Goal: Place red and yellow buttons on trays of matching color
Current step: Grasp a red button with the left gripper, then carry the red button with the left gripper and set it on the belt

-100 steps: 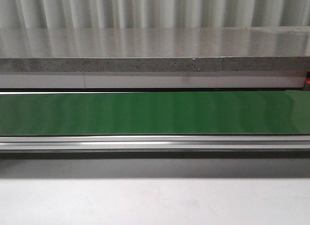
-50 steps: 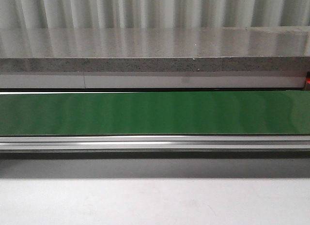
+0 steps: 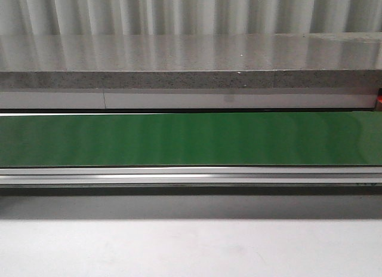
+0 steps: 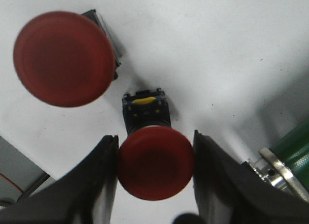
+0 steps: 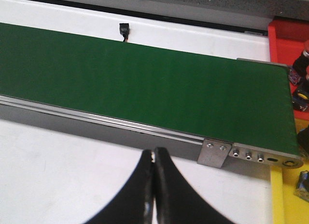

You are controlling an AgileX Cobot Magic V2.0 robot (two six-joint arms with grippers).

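In the left wrist view the red button's base (image 4: 146,108) is over white table, so it's too early to let go. My left gripper should stay closed and first move about 8 cm up and about 13 cm across, toward the green belt (image 4: 298,149).
In the left wrist view a red button (image 4: 155,162) with a black and yellow base lies on the white table. My left gripper (image 4: 155,136) is shut on it, with both fingers against the sides of its round cap. A second, larger-looking red button (image 4: 63,57) lies a short way beyond, free of the fingers. My right gripper (image 5: 154,150) is shut on nothing above the white table, just before the conveyor. A red tray (image 5: 288,38) and a yellow tray (image 5: 285,195) show at the conveyor's end. No yellow button is clearly visible. The front view shows neither gripper.
A green conveyor belt (image 3: 191,138) with a metal frame runs across the table, and its roller end (image 4: 289,151) is close to my left gripper. Small dark parts (image 5: 300,96) lie in the trays. A grey stone ledge (image 3: 191,62) stands behind the belt.
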